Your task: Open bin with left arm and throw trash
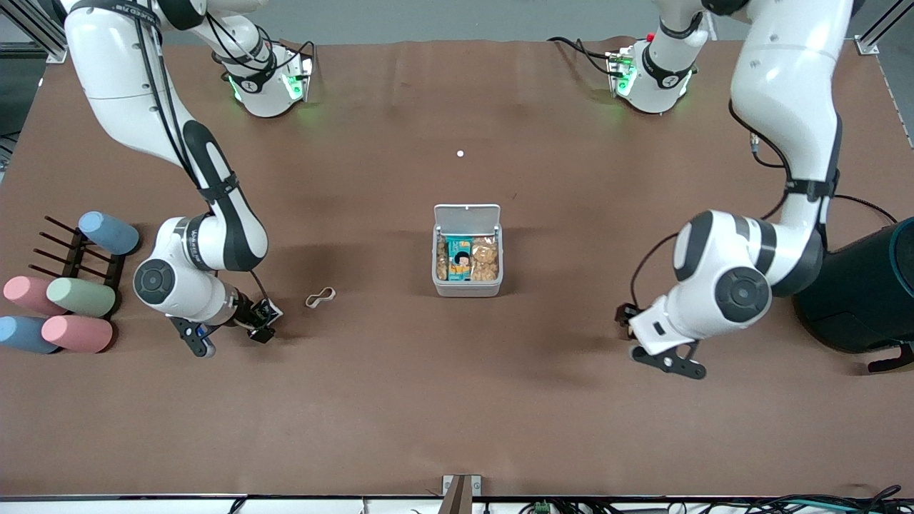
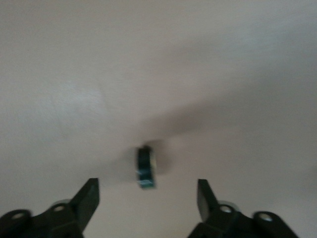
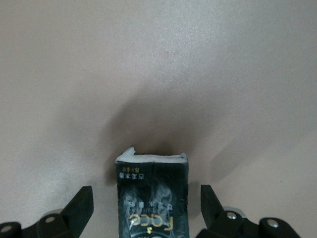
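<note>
The black tape roll will go into the open plastic box with the snacks; my left gripper will grip its flat sides next.
The bin (image 1: 468, 289) stands mid-table with its white lid (image 1: 467, 215) flipped up and snack packets inside. My left gripper (image 1: 668, 362) hangs well above the mat toward the left arm's end. In the left wrist view this gripper (image 2: 148, 193) is open, and a small black tape roll (image 2: 146, 167) stands on edge just ahead of its fingertips, touching neither. My right gripper (image 1: 228, 335) is low toward the right arm's end, open (image 3: 147, 191) around a black wrapper (image 3: 152, 208) without touching it. An off-white rubber band (image 1: 320, 297) lies on the mat beside it, toward the bin.
Pastel cups (image 1: 80, 296) lie on and by a dark rack (image 1: 71, 250) at the right arm's end. A large dark teal cylinder (image 1: 867, 293) stands at the left arm's end. A small white dot (image 1: 460, 153) lies farther from the front camera than the bin.
</note>
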Motion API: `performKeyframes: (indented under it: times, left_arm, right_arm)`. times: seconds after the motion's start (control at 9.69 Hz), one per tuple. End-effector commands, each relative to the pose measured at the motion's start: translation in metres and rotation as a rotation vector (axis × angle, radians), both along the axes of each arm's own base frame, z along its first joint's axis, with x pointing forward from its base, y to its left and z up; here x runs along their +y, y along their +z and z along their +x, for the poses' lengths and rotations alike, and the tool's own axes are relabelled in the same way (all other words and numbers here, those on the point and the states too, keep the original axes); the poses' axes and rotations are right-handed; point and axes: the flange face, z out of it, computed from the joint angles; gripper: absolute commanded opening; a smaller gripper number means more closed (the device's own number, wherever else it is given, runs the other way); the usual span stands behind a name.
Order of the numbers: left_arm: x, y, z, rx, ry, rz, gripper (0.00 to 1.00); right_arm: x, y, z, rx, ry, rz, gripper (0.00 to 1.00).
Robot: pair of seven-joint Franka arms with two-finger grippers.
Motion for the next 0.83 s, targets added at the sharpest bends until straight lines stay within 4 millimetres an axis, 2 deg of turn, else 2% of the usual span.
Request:
performKeyframes:
  times: [0.0,0.1,0.21,0.31,0.52,0.62,0.72]
  left_arm:
    - [-0.007,-0.027,-0.012,-0.011,-0.022,0.012,1.00]
    - [-0.010,-0.032,-0.016,-0.004,-0.002,0.014,1.00]
    - [-0.011,-0.042,-0.021,-0.005,0.012,0.013,0.99]
    - [-0.013,-0.054,-0.028,-0.015,0.012,0.008,0.97]
    - [-0.004,-0.065,-0.031,-0.030,0.001,0.021,0.91]
    - [-0.001,-0.065,-0.031,-0.031,0.004,0.022,0.90]
    - [0.002,-0.064,-0.030,-0.032,0.007,0.022,0.86]
  right_arm:
    - [-0.003,0.000,-0.003,-0.008,-0.012,-0.027,0.53]
    - [-0.003,0.002,-0.002,-0.009,-0.009,-0.029,0.24]
    - [0.004,0.001,-0.003,-0.007,0.001,-0.030,0.03]
    - [0.008,0.001,-0.004,-0.003,0.005,-0.030,0.00]
    - [0.009,0.007,-0.005,0.033,-0.038,-0.029,0.00]
    - [0.015,0.032,0.001,0.054,-0.107,-0.022,0.00]
    - [0.032,0.067,0.008,0.094,-0.171,-0.020,0.00]
